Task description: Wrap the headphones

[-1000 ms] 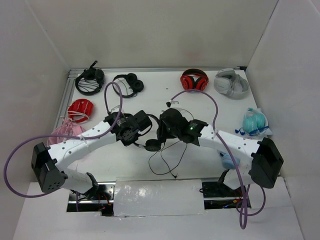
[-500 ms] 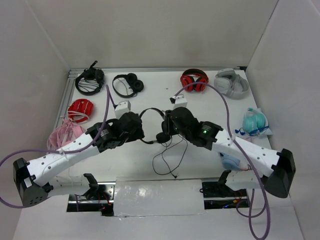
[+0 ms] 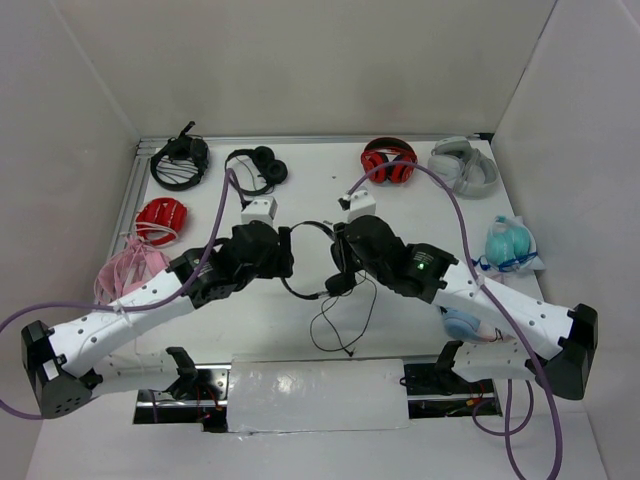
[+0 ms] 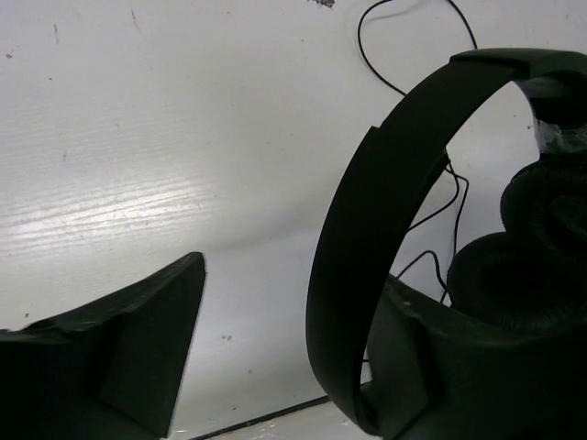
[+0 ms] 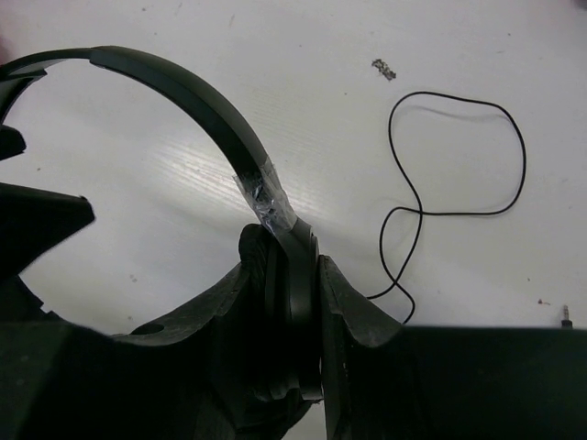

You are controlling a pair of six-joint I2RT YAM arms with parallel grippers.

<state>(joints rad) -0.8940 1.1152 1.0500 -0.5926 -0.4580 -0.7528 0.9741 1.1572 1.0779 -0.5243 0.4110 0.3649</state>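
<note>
My left gripper's fingers are open around the headband. My left gripper would go up alone if I lifted it now, and the headband (image 3: 310,223) would stay with my right gripper.
The headphones (image 3: 342,284) hang above the table's middle between my two arms, with their thin black headband (image 3: 310,223) arched toward the left arm. My right gripper (image 5: 307,302) is shut on the band's end at one of the two padded ear cups (image 4: 523,266), and the other cup hangs free. A taped patch sits on the band just above them. My left gripper (image 4: 293,367) is open, and the headband (image 4: 367,229) passes between its fingers and lies against the right one. The thin black cable (image 5: 459,165) trails in loops on the table below, its plug (image 5: 566,316) at the right.
Along the back edge lie a black headset with a mic stalk (image 3: 180,160), another black pair (image 3: 258,165), a red pair (image 3: 388,162) and a grey-white pair (image 3: 462,165). Teal ones (image 3: 510,243) lie at the right, red (image 3: 160,218) and pink (image 3: 130,265) ones at the left.
My left gripper has opened and no longer pinches the headband. The right arm has drawn back toward its base, and the headphones have moved with the right gripper.
</note>
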